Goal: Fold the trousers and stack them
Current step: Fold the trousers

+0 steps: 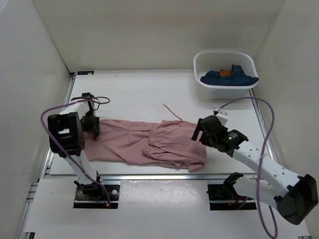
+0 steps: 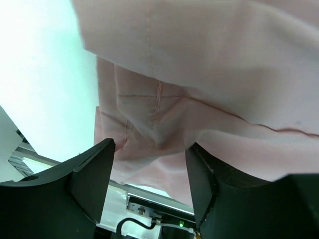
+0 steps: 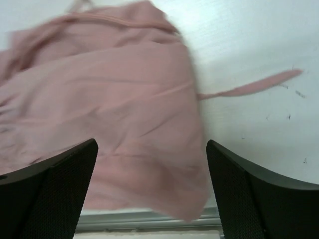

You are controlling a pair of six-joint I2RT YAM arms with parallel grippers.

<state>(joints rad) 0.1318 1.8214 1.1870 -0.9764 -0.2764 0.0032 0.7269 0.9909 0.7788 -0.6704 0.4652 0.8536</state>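
Note:
I need to pick up the dusty-pink trousers (image 1: pixel 134 142) next with my right gripper, holding the bunched waistband end (image 1: pixel 197 157) so the opposite end stays free for folding them.
The dusty-pink trousers (image 1: pixel 134 142) lie flat across the near part of the table, with the waistband end bunched at the right and a drawstring (image 1: pixel 172 112) trailing towards the back. My left gripper (image 1: pixel 91 127) is at their left end. In the left wrist view its jaws (image 2: pixel 149 147) stand apart, with pink fabric (image 2: pixel 199 74) bunched between them and lying beneath the right finger. My right gripper (image 1: pixel 199 132) hovers over the right end. In the right wrist view it is open wide (image 3: pixel 152 144) above blurred fabric (image 3: pixel 109 99), with nothing pinched. The drawstring (image 3: pixel 254 87) lies on the table beside it.
A white basin (image 1: pixel 199 62) stands at the back right with a dark blue garment (image 1: pixel 229 78) with an orange tag inside. The table's near edge and metal rail (image 3: pixel 149 219) run just below the trousers. White walls close in on both sides.

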